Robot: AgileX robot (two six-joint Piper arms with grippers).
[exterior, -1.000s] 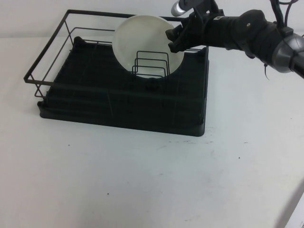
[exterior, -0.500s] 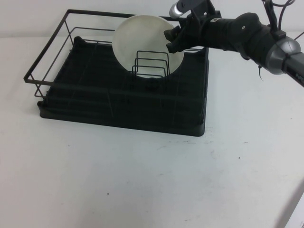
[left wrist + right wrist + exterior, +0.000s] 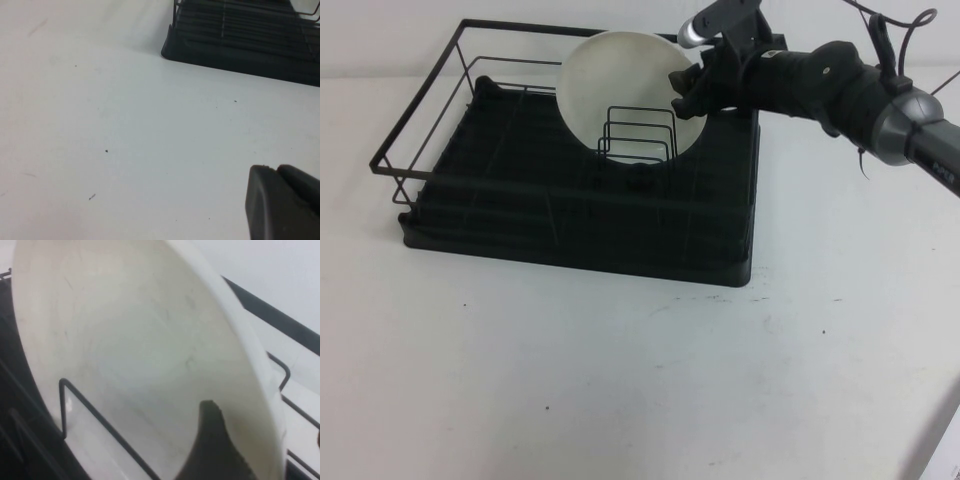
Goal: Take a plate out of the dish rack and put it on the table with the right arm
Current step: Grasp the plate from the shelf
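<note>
The right gripper grabs the white plate by its rim next. Then it lifts the plate out of the dish rack.
The white plate stands on edge at the back of the black dish rack, leaning behind the upright wire dividers. My right gripper is at the plate's right rim, open, with its jaws astride the rim. In the right wrist view the plate fills the picture. One finger lies against its inner face, and the right gripper spans the rim. My left gripper is shut and empty, low over the white table, away from the rack.
The rack takes up the back left of the table. Its wire frame rises around the tray. The right arm reaches in over the rack's back right corner. Bare table lies in front of and right of the rack.
My right gripper has moved slightly up and in onto the plate's right rim, and the arm has swung back a little. The plate has not moved.
</note>
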